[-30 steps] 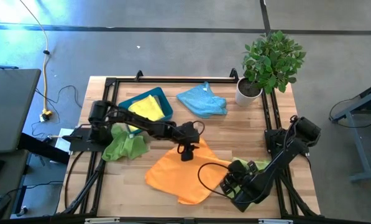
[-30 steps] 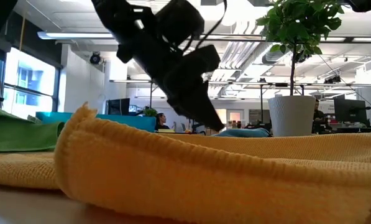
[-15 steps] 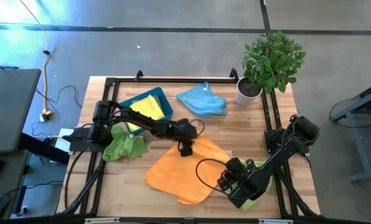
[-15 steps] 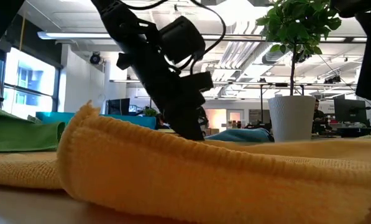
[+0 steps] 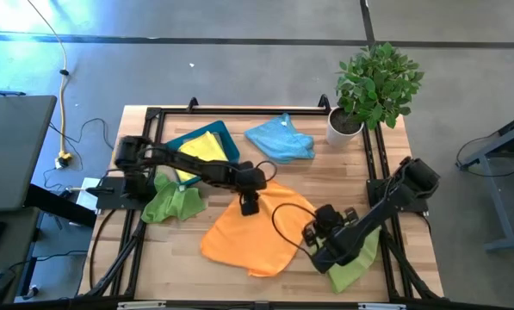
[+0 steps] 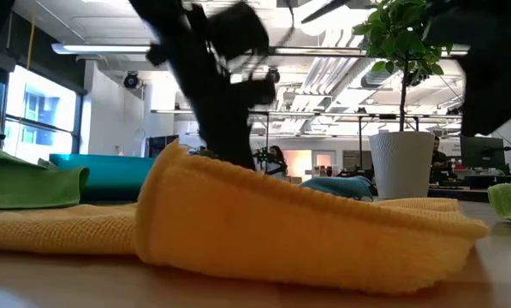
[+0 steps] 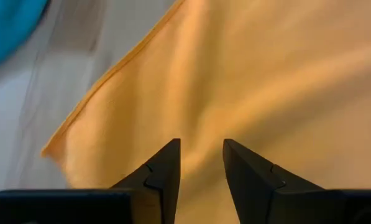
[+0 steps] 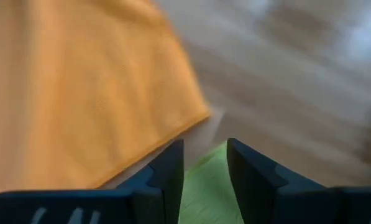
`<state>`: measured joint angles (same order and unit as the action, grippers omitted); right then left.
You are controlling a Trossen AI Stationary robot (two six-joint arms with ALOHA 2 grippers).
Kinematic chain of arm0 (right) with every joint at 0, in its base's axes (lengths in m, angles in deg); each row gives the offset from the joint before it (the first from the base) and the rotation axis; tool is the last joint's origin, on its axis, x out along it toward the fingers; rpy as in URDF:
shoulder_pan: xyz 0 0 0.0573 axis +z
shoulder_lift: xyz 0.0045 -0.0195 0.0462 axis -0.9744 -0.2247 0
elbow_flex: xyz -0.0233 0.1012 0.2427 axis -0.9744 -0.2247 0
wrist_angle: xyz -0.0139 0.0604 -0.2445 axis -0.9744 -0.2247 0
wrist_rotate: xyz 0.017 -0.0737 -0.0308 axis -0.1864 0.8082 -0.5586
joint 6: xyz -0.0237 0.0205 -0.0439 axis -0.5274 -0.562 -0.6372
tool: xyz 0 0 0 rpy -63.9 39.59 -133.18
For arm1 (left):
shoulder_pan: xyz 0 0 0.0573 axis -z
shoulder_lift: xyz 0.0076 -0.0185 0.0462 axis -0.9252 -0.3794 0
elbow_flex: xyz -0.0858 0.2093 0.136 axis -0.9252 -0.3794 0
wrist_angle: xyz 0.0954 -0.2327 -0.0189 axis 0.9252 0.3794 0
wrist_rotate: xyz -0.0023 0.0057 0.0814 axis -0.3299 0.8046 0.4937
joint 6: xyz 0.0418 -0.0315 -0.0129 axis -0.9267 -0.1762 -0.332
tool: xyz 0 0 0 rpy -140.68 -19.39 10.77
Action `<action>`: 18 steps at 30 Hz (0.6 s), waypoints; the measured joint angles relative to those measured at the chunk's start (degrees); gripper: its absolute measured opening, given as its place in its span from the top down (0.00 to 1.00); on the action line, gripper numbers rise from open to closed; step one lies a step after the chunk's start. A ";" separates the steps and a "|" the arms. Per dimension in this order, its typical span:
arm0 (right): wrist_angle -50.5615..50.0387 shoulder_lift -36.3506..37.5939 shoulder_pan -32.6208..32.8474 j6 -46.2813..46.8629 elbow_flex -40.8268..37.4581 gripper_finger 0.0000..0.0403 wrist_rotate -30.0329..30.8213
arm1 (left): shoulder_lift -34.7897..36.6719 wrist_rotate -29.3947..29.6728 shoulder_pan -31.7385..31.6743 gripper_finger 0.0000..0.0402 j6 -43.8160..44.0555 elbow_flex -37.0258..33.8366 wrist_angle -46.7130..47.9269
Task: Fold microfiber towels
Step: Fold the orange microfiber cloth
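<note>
I need to fold the orange towel [image 8: 92, 93] over on itself, so I should next pick it up by its hemmed corner [image 8: 199, 119] with my right gripper.
An orange microfiber towel [image 5: 252, 234] lies spread on the wooden table, humped up along its near side [image 6: 264, 227]. My left gripper [image 5: 248, 207] stands open over its far part, fingers slanting down [image 7: 201, 149]. My right gripper [image 5: 315, 251] is open at the towel's right edge [image 8: 173, 134], above a lime green towel [image 5: 356, 263] that shows between its fingers [image 8: 205, 186]. A second green towel [image 5: 172, 203] lies at the left. A yellow towel [image 5: 201, 148] lies in the teal tray. A light blue towel [image 5: 280, 139] lies at the back. My left gripper's open fingers [image 7: 166, 162] come down on the orange towel's upper face [image 7: 201, 118], a little in from its far left edge, slanting from the table's left. The towel lies on the table. Its hump hides the fingertips in the low view, so I cannot tell whether they touch it.
A potted plant in a white pot [image 5: 347, 125] stands at the back right. The teal tray [image 5: 228, 138] sits at the back left. Black frame rails [image 5: 239, 110] run along the table's far and side edges. Bare wood [image 5: 325, 176] shows between the blue and orange towels.
My left gripper has gone toward the table's left and far edges and tipped steeper. My right gripper has gone toward the far edge and tipped steeper too. The orange towel has bunched: its right corner has drawn in leftward, and its near hump has shifted right.
</note>
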<state>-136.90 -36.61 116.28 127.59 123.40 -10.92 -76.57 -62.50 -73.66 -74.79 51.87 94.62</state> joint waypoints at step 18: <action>40.42 18.58 -14.87 -16.71 -32.19 0.62 -7.56 | 13.64 -2.97 5.70 0.73 2.88 0.08 14.22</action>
<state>-96.48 -18.03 101.41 110.88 91.21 -18.48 -62.93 -65.47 -67.96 -71.91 51.96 108.84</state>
